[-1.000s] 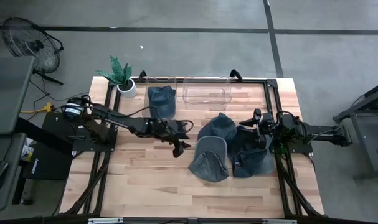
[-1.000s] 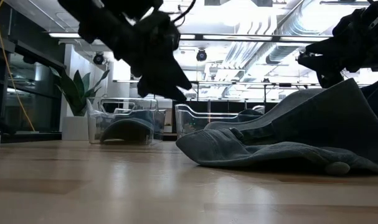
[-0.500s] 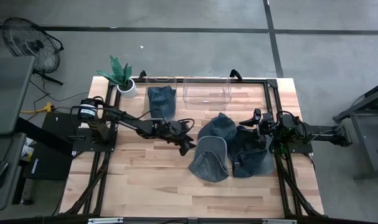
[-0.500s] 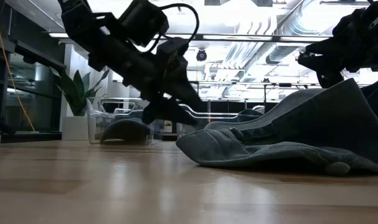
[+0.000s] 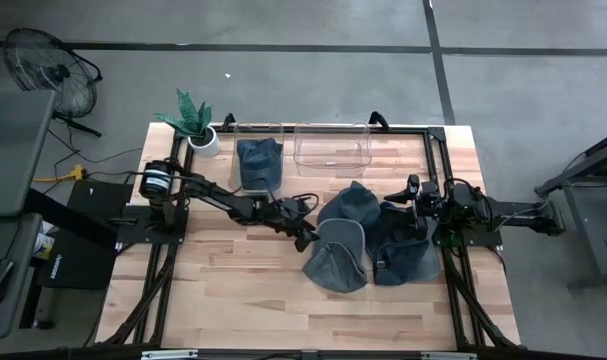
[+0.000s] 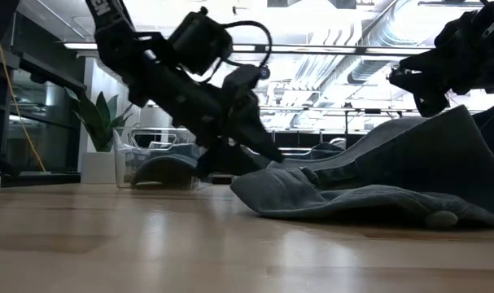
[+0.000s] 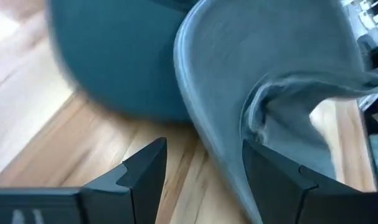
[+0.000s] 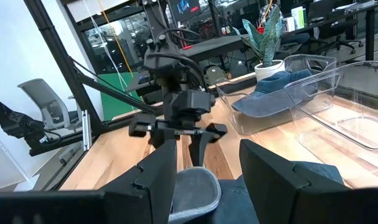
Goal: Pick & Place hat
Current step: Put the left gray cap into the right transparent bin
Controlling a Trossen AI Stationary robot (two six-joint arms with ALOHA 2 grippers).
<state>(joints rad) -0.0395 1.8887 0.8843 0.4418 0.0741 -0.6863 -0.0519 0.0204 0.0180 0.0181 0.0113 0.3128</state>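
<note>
My left gripper next needs to grab the nearest denim hat by its brim, so that I can place the hat in the clear bin [image 5: 332,147].
Three denim hats lie heaped at the table's right middle. The nearest one [image 5: 335,262] rests flat on the wood with its brim [image 7: 213,74] turned toward my left arm. My left gripper [image 5: 307,239] is low and slanted down at that brim, open, its fingers [image 7: 145,171] standing on either side of the brim's rim. My right gripper [image 5: 415,196] waits open above the far-right hat [image 5: 403,255], with nothing between its fingers [image 8: 157,174]. A fourth hat [image 5: 260,160] lies in a clear bin. My left gripper comes at the brim's rim [image 7: 229,165] level-slanting from the table's left, and the rim runs in between the open fingers. Whether either finger touches it, I cannot tell. The hat lies flat on the table.
Two clear bins stand at the far edge, the left one [image 5: 258,135] holding the hat and the right one [image 5: 333,147] bare inside. A potted plant [image 5: 195,125] stands at the far left corner. Bare wood stretches along the near half [image 5: 233,290].
My left gripper has sunk and moved toward the table's right edge, up to the nearest hat's brim, rolling its wrist on the way. Its fingers have stayed apart. The hats have not moved.
</note>
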